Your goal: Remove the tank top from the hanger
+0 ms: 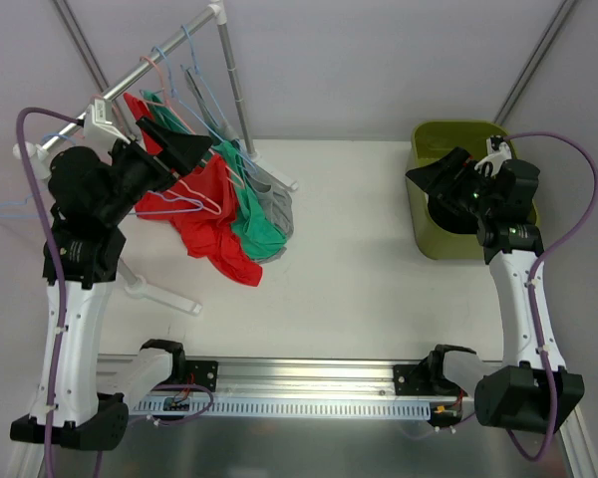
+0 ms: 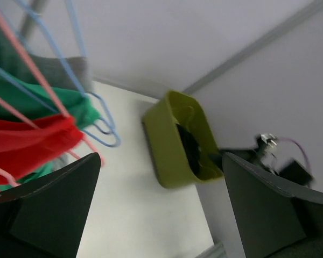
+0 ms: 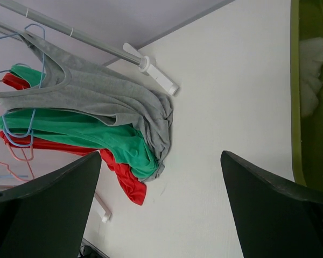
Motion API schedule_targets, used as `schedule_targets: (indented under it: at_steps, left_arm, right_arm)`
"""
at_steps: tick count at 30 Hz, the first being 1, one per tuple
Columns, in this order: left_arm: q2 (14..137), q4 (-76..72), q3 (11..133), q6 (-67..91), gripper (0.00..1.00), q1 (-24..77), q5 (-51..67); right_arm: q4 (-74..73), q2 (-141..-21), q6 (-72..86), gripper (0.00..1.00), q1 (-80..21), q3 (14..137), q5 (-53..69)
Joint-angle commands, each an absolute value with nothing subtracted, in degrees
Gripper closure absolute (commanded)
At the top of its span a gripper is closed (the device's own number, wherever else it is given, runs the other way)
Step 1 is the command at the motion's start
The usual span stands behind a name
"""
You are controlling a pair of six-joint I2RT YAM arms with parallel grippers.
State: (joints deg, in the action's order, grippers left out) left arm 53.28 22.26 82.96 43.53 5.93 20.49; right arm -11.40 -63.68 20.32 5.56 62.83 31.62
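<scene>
The red top's straps should stay free for removal, so my left gripper needs to grab the red top's pink hanger by its arm just below the hook point(image 1: 170, 104) point(image 2: 6, 28) next.
Three tank tops hang on hangers from the rack rail point(image 1: 130, 80) at the left: red point(image 1: 214, 224), green point(image 1: 264, 224) and grey point(image 1: 277, 204), their lower ends pooled on the table. My left gripper point(image 1: 184, 149) is up by the rail, just above the red top point(image 2: 27, 142), open with nothing between its fingers. A blue hanger point(image 2: 105, 131) hooks out past the green top point(image 2: 54, 102). My right gripper point(image 1: 441, 174) hovers open and empty over the green bin point(image 1: 429, 244). From there I see the grey top point(image 3: 97, 94) on its blue hanger point(image 3: 21, 32).
Several bare hangers point(image 1: 194, 70) hang further along the rail. The rack's white foot point(image 3: 156, 75) lies on the table beside the grey top. The bin point(image 2: 167, 145) holds dark cloth point(image 2: 189, 148) and something white point(image 3: 312, 75).
</scene>
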Motion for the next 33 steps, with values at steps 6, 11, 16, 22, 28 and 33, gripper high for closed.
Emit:
schedule_targets:
  at_steps: [6,11,16,22,28,33]
  left_arm:
    - [59.1,25.7,87.0,39.8,0.01,8.9,-11.8]
    - [59.9,25.9,85.4,40.0,0.01,9.7,-13.9]
    - [64.0,25.8,88.0,39.4,0.01,9.8,-12.6]
    - [71.7,25.8,95.4,38.3,0.01,9.8,-9.4]
    - [76.4,25.8,96.9,38.8,0.27,9.8,-9.8]
    - [75.7,25.8,93.1,40.8,0.41,10.3,-11.4]
  right_arm:
    - [-13.2,-55.5,15.8,0.01,4.7,61.8,29.4]
    - [-13.7,-55.1,14.9,0.01,4.7,60.8,29.3]
    - [-13.4,-56.2,15.2,0.01,4.7,60.4,29.8]
    - [-12.2,-56.5,15.4,0.01,4.6,58.9,30.5]
    - [-12.0,-56.5,15.0,0.01,4.6,57.9,31.0]
    - [-11.9,-56.8,14.9,0.0,4.5,57.7,31.2]
